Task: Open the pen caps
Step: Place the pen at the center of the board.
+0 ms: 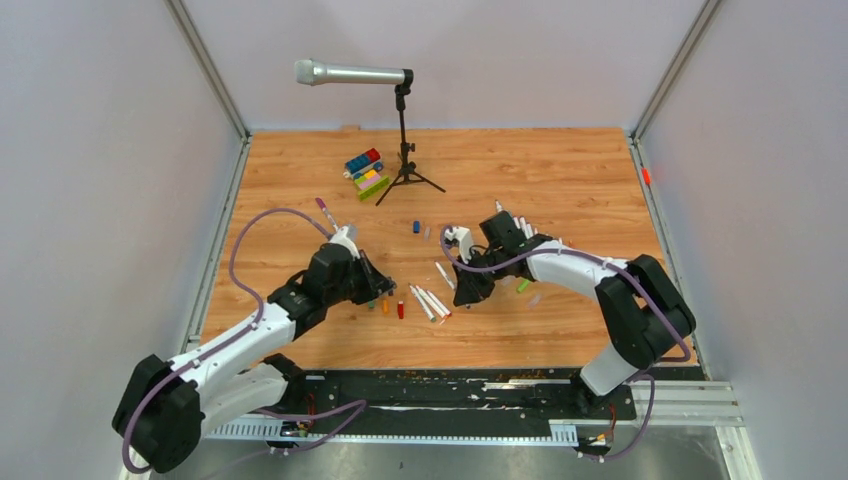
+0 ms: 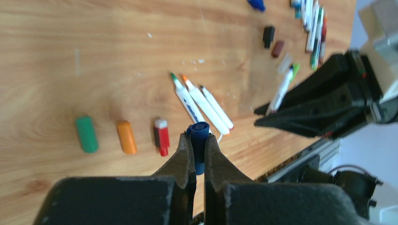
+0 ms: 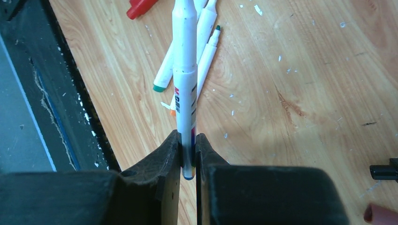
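My left gripper will keep holding my dark blue pen cap point(image 2: 199, 133) until the cap is low: the cap hangs high above the wood beside the red cap.
My left gripper point(image 2: 199, 143) is shut on a dark blue pen cap point(image 2: 199, 133), held above the wooden table. Below it lie a green cap point(image 2: 87, 134), an orange cap point(image 2: 126, 137) and a red cap point(image 2: 161, 136). Three uncapped white pens point(image 2: 202, 103) lie side by side next to them. My right gripper point(image 3: 187, 140) is shut on the rear end of a white pen point(image 3: 184, 70), whose uncapped front points away from the fingers. In the top view the left gripper point(image 1: 380, 290) and the right gripper point(image 1: 465, 288) are apart, with the loose pens point(image 1: 430, 302) between them.
A row of several more pens point(image 1: 525, 228) lies behind my right wrist, with a black cap point(image 2: 268, 36) and a brown cap point(image 2: 278, 48) near it. A blue cap point(image 1: 416, 227) and a purple-ended pen point(image 1: 326, 212) lie apart. The microphone stand point(image 1: 404, 150) and toy blocks point(image 1: 366, 172) are at the back.
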